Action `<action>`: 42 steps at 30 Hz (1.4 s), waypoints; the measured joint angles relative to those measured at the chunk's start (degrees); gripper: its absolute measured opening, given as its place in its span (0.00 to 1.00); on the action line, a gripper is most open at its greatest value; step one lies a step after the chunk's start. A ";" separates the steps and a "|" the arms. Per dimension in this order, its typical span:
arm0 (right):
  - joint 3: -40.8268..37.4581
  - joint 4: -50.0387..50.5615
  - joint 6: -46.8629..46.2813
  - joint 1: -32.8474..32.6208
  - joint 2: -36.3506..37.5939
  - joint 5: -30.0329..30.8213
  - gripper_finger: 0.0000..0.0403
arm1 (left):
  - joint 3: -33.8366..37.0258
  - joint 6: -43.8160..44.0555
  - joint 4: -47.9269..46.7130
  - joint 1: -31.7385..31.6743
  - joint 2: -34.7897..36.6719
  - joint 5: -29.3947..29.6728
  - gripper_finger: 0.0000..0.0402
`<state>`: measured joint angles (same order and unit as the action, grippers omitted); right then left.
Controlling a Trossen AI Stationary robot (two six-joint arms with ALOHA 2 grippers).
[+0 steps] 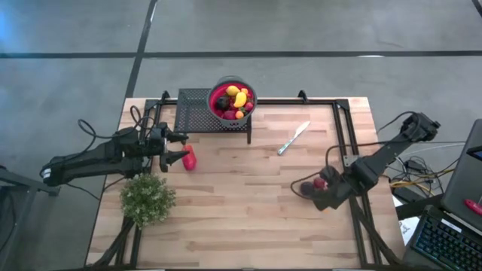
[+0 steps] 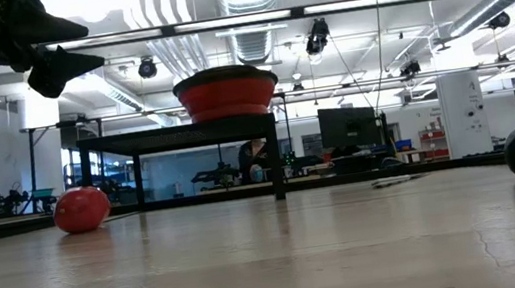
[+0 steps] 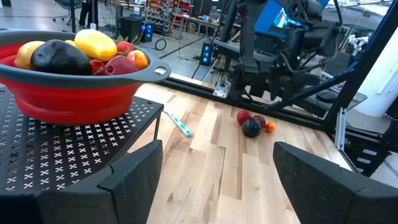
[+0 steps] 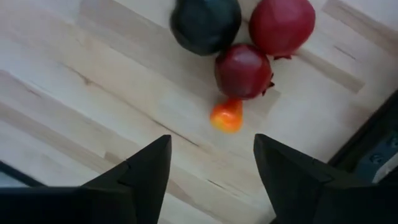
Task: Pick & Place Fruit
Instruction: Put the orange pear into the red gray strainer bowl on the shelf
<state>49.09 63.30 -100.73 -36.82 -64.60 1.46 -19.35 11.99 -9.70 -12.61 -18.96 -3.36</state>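
My right gripper should next grab the tiny orange fruit by its wide round body (image 4: pixel 225 118) to place it in the red bowl.
A red bowl (image 1: pixel 232 100) heaped with yellow, red and dark fruit stands on a black mesh stand (image 1: pixel 197 109) at the table's far side. A larger red fruit (image 1: pixel 190 159) lies on the wood next to my left gripper (image 1: pixel 178 149), which hovers open above the table. Near the right edge a dark fruit (image 4: pixel 205 22), a red one (image 4: pixel 281 25), a maroon one (image 4: pixel 244 70) and a tiny orange one (image 4: pixel 227 115) lie together. My right gripper (image 4: pixel 211 168) points down above them, open, with nothing between its fingers.
A silver knife (image 1: pixel 294 138) lies right of the stand. A bushy green plant (image 1: pixel 147 197) stands at the near left, close under my left arm. Bare wood fills the table's middle and near side. Black frame rails (image 1: pixel 348 150) run along the edges.
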 joint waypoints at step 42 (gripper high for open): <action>-18.79 -23.90 -2.21 -2.40 -10.60 -5.89 0.57 | -0.02 0.02 -0.01 -0.01 0.00 0.00 0.78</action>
<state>30.30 39.40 -102.94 -39.22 -75.20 -4.43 -19.38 12.01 -9.72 -12.62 -18.96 -3.36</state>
